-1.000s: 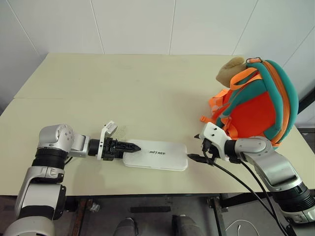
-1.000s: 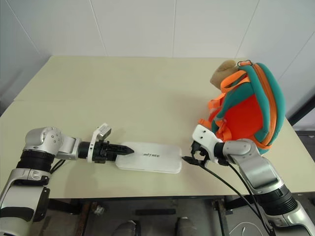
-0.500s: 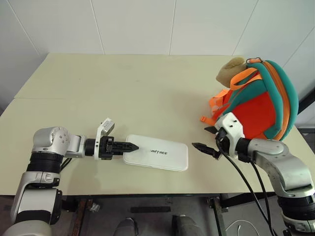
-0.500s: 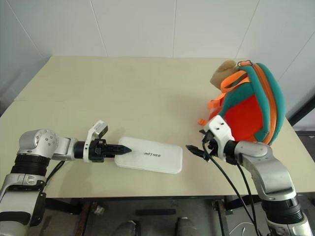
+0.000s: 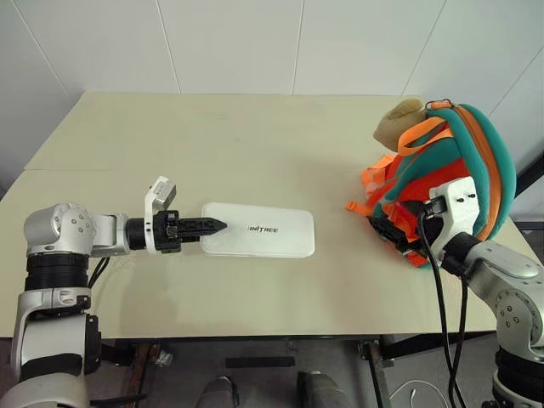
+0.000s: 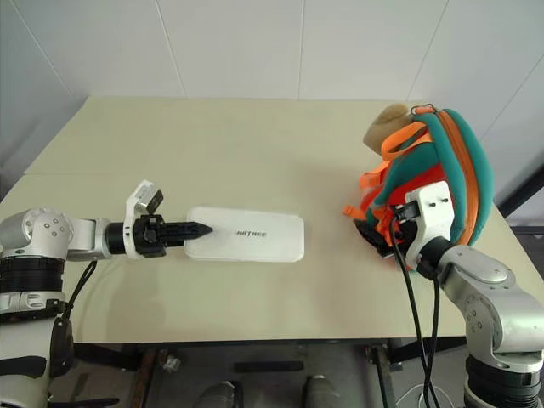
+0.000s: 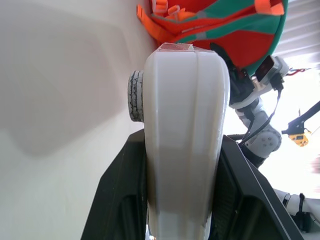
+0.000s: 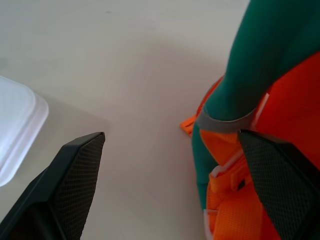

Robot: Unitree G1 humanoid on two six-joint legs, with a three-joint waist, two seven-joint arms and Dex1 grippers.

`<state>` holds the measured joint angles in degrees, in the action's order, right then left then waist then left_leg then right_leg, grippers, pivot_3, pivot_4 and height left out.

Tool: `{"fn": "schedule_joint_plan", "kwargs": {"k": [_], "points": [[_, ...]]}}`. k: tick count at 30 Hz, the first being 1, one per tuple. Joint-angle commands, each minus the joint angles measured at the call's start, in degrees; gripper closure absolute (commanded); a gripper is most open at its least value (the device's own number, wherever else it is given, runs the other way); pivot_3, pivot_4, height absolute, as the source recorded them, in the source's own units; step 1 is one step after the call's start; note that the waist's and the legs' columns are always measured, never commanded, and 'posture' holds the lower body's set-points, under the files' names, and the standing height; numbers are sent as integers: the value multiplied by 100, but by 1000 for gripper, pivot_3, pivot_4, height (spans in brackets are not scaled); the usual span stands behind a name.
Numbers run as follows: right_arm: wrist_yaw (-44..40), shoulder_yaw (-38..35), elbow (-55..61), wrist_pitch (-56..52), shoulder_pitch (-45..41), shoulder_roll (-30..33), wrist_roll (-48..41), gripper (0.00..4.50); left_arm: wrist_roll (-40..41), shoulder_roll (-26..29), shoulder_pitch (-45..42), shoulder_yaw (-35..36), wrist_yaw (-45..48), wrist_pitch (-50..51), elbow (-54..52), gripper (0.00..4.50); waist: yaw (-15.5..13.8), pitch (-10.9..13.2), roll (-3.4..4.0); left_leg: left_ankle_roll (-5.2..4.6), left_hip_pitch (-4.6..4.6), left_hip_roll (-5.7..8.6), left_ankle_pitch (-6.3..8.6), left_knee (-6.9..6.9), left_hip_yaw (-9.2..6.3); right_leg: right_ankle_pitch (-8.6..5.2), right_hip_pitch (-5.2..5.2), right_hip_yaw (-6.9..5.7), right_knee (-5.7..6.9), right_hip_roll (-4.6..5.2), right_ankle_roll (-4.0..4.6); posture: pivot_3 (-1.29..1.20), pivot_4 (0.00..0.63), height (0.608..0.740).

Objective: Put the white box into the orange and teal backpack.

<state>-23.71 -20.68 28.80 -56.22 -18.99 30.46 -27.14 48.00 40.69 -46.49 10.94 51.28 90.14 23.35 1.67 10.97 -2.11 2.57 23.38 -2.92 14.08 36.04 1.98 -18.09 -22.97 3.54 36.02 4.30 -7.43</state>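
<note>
My right gripper grips the backpack by its padded teal straps next, to steady the backpack for the white box [image 5: 259, 230].
The white box [image 5: 259, 230], flat with dark lettering on top, hangs just above the table and casts a shadow under it. My left gripper [image 5: 214, 225] is shut on its left end; in the left wrist view the box [image 7: 185, 140] sits between the black fingers [image 7: 120, 200]. The orange and teal backpack [image 5: 450, 170] stands upright at the table's right side, with a tan plush piece [image 5: 398, 119] at its far top. My right gripper [image 5: 389, 231] is open at the backpack's lower front, beside its orange straps. Its wrist view shows the backpack [image 8: 260, 100] close on the right, behind the right finger, with mostly bare table between the spread fingers [image 8: 65, 190].
The cream table [image 5: 255, 144] stretches wide behind the box to a white tiled wall. Black cables [image 5: 442, 289] hang from my right arm past the table's front edge. The backpack stands close to the table's right edge.
My left gripper has lifted the box off the table and drawn it a little to the left. My right gripper has swung right and up, from the box's end to the backpack's front.
</note>
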Motion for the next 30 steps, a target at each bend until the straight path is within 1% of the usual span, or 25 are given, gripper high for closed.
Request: {"fn": "schedule_joint_plan", "kwargs": {"k": [1, 5, 10, 12, 14, 15, 17, 18, 20, 24, 25, 27, 30], "points": [[523, 62, -262, 462, -438, -233, 259, 0, 161, -139, -138, 349, -61, 90, -92, 3253, 1, 0, 0, 0, 1, 0, 0, 1, 0, 0, -1, 0, 1, 0, 0, 0, 150, 740], [946, 410, -985, 1147, -962, -502, 758, 0, 272, -274, -126, 583, -153, 226, -159, 3253, 12, 0, 0, 1, 0, 0, 0, 0, 1, 1, -3, 0, 4, 0, -2, 0, 150, 740], [1283, 724, -1875, 1817, -1646, -850, 1132, 0, 477, -388, -79, 933, -360, 236, -195, 3253, 19, 0, 1, 2, 4, -1, -1, -7, 3, 1, -12, 2, 3, 0, -2, 0, 150, 740], [1498, 741, -2134, 1857, -1890, -1009, 1200, 381, 530, -419, -47, 1121, -512, 236, -248, 3253, 20, 0, 1, 4, 15, -1, -2, -7, 4, 1, -26, 2, 7, 1, -2, 0, 150, 740], [1470, 743, -2188, 1884, -2020, -1066, 1142, 897, 502, -454, -53, 1484, -717, 236, -238, 3254, 16, 0, 1, 8, 32, -1, -5, -3, 4, 1, -46, 3, 20, 1, -2, 0, 150, 740], [1431, 742, -2199, 1899, -2053, -1073, 1109, 1277, 497, -473, -59, 1629, -807, 236, -227, 3254, 15, 0, 1, 9, 38, -2, -5, -2, 4, 1, -54, 3, 46, 1, -2, 0, 150, 740], [1397, 711, -2224, 1872, -2145, -1093, 1026, 1946, 450, -537, -96, 1955, -1024, 220, -193, 3254, 20, 0, 1, 11, 56, -3, -7, 4, 3, 1, -71, 2, 52, 1, -2, 0, 150, 740], [1377, 701, -2229, 1852, -2186, -1098, 982, 2352, 447, -570, -116, 2083, -1118, 225, -186, 3254, 19, 0, 1, 10, 60, -3, -7, 6, 3, 1, -74, 2, 52, 1, -3, 0, 150, 740], [1315, 703, -2219, 1808, -2253, -1101, 896, 2973, 462, -617, -142, 2282, -1267, 235, -198, 3254, 19, 0, 1, 10, 62, -2, -7, 9, 3, 2, -73, 2, 52, 1, -4, 0, 150, 740], [919, 761, -2260, 1702, -2521, -1142, 484, 4301, 432, -634, -355, 2796, -1627, 39, -53, 3254, 48, 0, 1, 11, 62, -2, -9, 10, 1, 4, -74, 1, 52, 1, -7, 0, 150, 740], [804, 794, -2227, 1627, -2606, -1174, 336, 4500, 413, -633, -435, 2930, -1748, -78, 22, 3254, 52, 0, 1, 11, 62, -2, -10, 9, 1, 4, -75, 1, 52, 1, -7, 0, 150, 740], [572, 896, -2097, 1469, -2748, -1242, 54, 4500, 388, -609, -598, 3241, -2008, -318, 267, 3254, 86, 0, 1, 14, 62, -3, -13, 9, -1, 4, -77, -1, 51, 0, -7, 0, 150, 740], [326, 1032, -1855, 1208, -2877, -1333, -323, 4500, 400, -507, -684, 3484, -2174, -531, 477, 3254, 145, 0, 1, 18, 59, -3, -17, 6, -2, 4, -78, -2, 56, 0, -8, 0, 150, 740]]}}
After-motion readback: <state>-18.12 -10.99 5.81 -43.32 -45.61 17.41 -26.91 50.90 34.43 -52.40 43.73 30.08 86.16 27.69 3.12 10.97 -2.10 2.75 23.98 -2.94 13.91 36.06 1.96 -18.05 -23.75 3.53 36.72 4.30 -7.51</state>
